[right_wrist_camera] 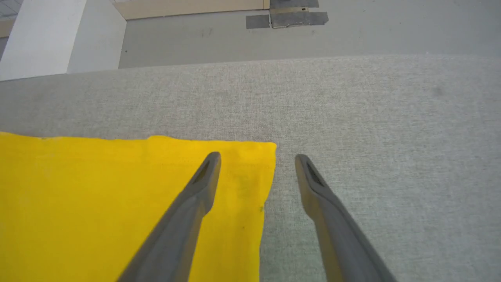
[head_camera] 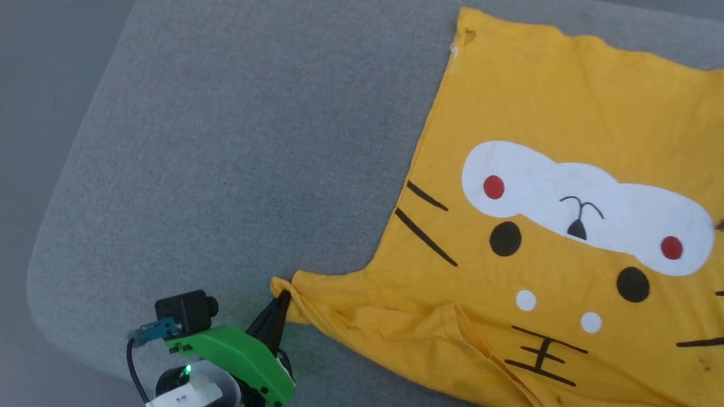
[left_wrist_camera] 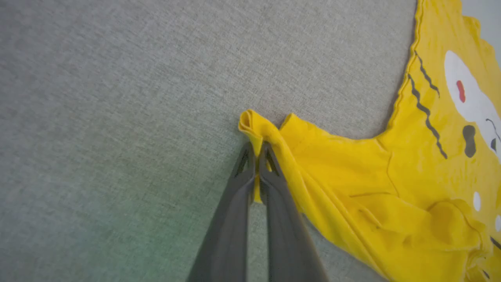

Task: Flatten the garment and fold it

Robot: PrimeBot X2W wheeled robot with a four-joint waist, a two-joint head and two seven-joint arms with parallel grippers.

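The yellow garment (right_wrist_camera: pixel 117 197) needs to be flattened for folding, so next my right gripper should grab it by its hem corner (right_wrist_camera: pixel 270 148).
The yellow garment (head_camera: pixel 554 113) lies print side up on the grey cushion, its white patch, red dots and black marks facing me. One sleeve reaches toward the lower left, and my left gripper (head_camera: pixel 281 299) is shut on that sleeve's tip. In the left wrist view the two dark fingers pinch a fold of the garment (left_wrist_camera: pixel 336 164) at the left gripper (left_wrist_camera: pixel 257 150). My right gripper (right_wrist_camera: pixel 256 158) stands open over a corner of the garment (right_wrist_camera: pixel 98 203), one finger above the cloth and the other above bare cushion.
The grey fabric cushion (head_camera: pixel 226 169) carries everything; its rounded edge runs along the left and lower left. Beyond the cushion's far edge, the right wrist view has grey floor (right_wrist_camera: pixel 274 39), a white block (right_wrist_camera: pixel 51 39) and dark tape patches.
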